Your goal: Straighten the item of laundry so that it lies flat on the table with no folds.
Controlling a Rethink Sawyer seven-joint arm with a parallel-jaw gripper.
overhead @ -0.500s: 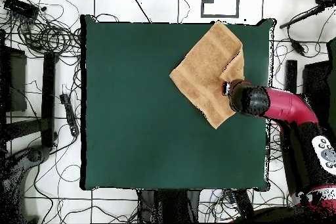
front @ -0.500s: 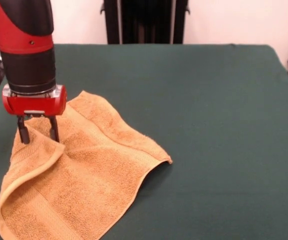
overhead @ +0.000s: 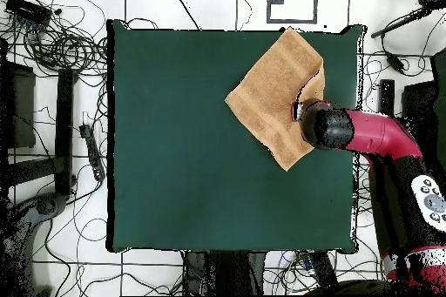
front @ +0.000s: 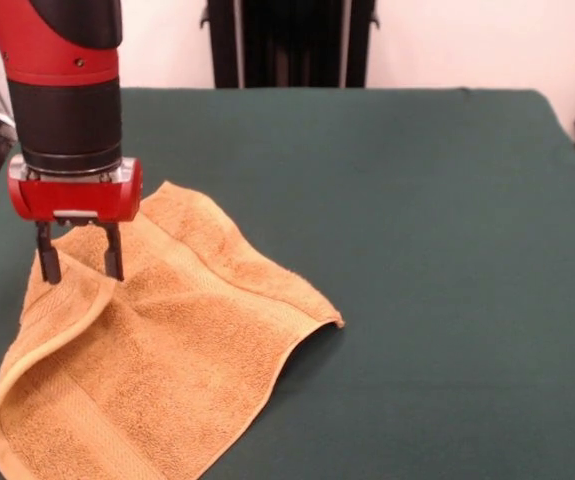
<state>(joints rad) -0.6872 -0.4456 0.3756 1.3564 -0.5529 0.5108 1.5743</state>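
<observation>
I should pinch the towel (front: 177, 340) next by the tip of its folded corner (front: 109, 286), since that loose flap stands up over the flat cloth below.
The golden-orange towel (front: 177, 340) lies at the near left of the green table (front: 427, 250) in the front view. Its left edge is folded over onto itself as a long flap, and its right corner lifts slightly off the cloth. My gripper (front: 80, 264) points straight down at the flap's upper end, open, one finger on each side of the folded edge, tips at towel level. In the overhead view the towel (overhead: 272, 89) is near the table's (overhead: 174, 137) upper right corner, with the gripper (overhead: 300, 112) at its right side.
The towel's near left part reaches the table's edge. Cables (overhead: 61, 45) and black stands (overhead: 61, 128) lie on the floor around the table. A black pedestal (front: 292, 45) stands behind the far edge.
The arm has shifted slightly right in the front view and risen a little. The towel's folded flap has barely moved.
</observation>
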